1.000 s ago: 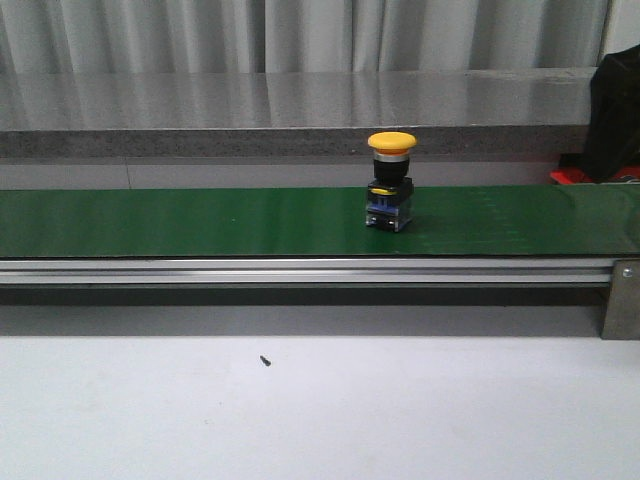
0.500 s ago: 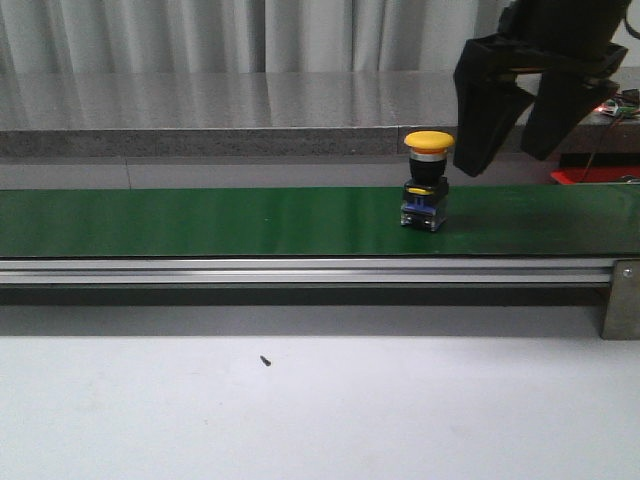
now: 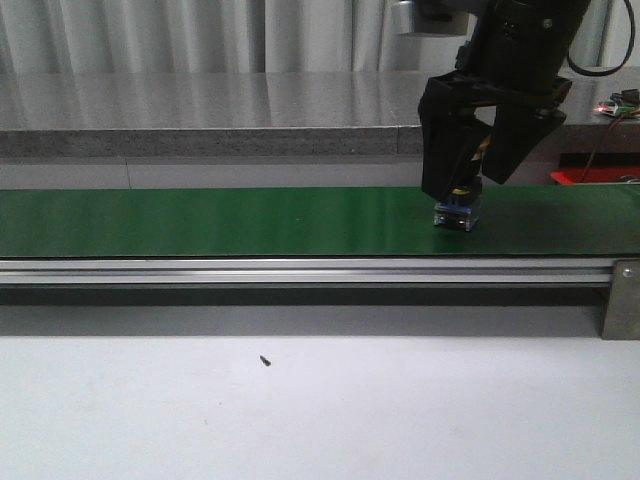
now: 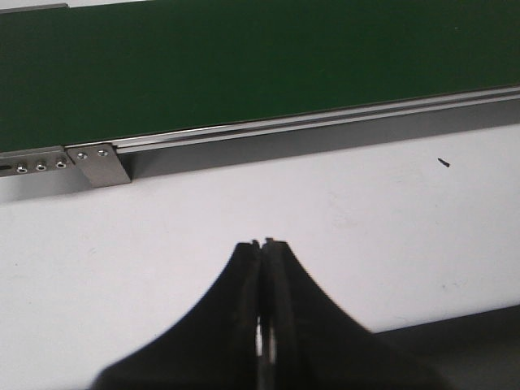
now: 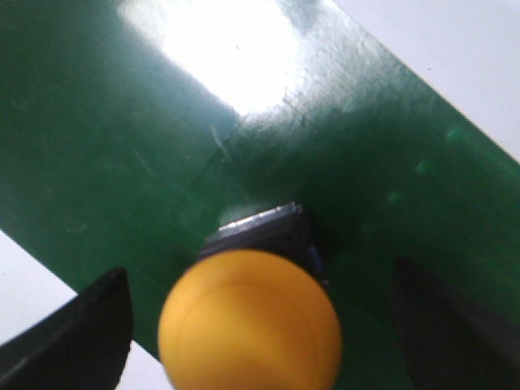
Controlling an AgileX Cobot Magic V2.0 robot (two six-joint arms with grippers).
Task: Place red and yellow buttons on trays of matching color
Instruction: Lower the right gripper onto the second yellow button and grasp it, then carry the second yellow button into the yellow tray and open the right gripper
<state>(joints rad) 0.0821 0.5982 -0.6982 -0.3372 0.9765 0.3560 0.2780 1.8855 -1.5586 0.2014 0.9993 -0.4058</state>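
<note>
The fingers of my right gripper reach down on both sides of the yellow cap, above the blue and black base, so it is now time to close on it.
A yellow button (image 5: 250, 321) with a dome cap stands upright on the green conveyor belt (image 3: 250, 220). In the front view only its blue and black base (image 3: 457, 213) shows below my right gripper (image 3: 466, 190). That gripper is open, one finger on each side of the cap, and neither finger touches it in the right wrist view. My left gripper (image 4: 262, 244) is shut on nothing above the white table (image 4: 366, 236), near the belt's end bracket (image 4: 97, 162). No red button is in view. The yellow tray is out of view.
A silver rail (image 3: 300, 270) runs along the belt's front edge. Behind the belt is a grey ledge (image 3: 200, 110) with curtains. A red object (image 3: 572, 177) shows at the far right behind the belt. A small dark speck (image 3: 265, 360) lies on the white table.
The yellow button has travelled to the right along the belt. My right gripper came in from the upper right and dropped down around the button's cap.
</note>
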